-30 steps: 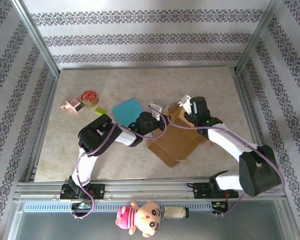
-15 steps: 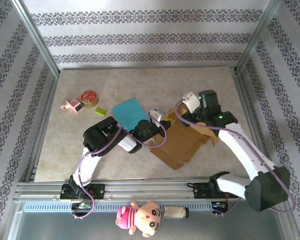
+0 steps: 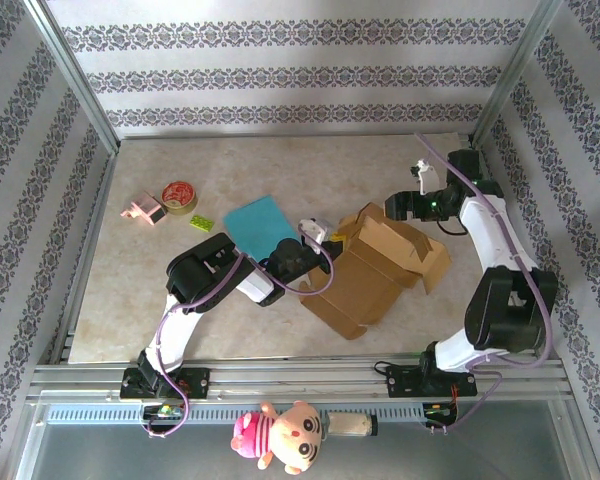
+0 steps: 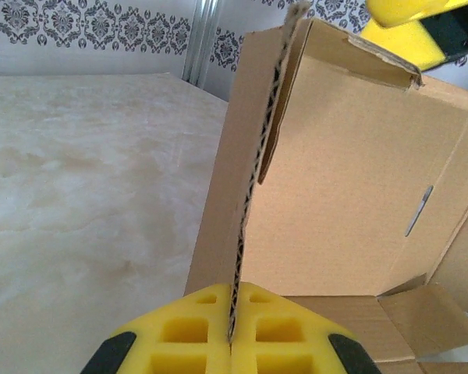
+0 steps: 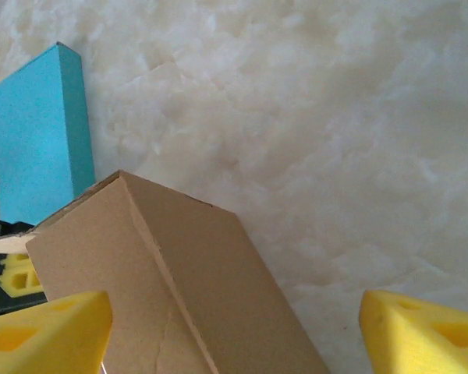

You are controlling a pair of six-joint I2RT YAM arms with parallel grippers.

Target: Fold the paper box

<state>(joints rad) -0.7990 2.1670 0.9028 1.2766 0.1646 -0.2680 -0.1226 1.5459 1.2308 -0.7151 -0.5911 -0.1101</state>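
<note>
I should release the box's side from my left gripper now: it stands upright between my fingers, joined to the box, so that side would stay standing there.
The brown paper box (image 3: pixel 380 268) lies partly opened in the middle of the table, its flaps spread toward the right. My left gripper (image 3: pixel 325 240) (image 4: pixel 234 331) is shut on the edge of one upright box wall (image 4: pixel 246 195), which stands edge-on between the yellow pads. My right gripper (image 3: pixel 400 205) (image 5: pixel 234 343) hovers open just off the box's far right corner. Its yellow fingertips (image 5: pixel 51 327) stand wide apart above the box's top panel (image 5: pixel 179 296), with nothing between them.
A blue flat block (image 3: pixel 260 225) (image 5: pixel 39 132) lies just left of the box. A tape roll (image 3: pixel 179 195), a pink piece (image 3: pixel 145 210) and a small green piece (image 3: pixel 202 223) sit at the far left. Metal frame posts (image 3: pixel 80 120) border the table. A plush doll (image 3: pixel 280 435) hangs at the front rail.
My right gripper has opened, come off the box and drawn back toward the far right. The box has opened out and shifted a little right. The left gripper keeps its hold.
</note>
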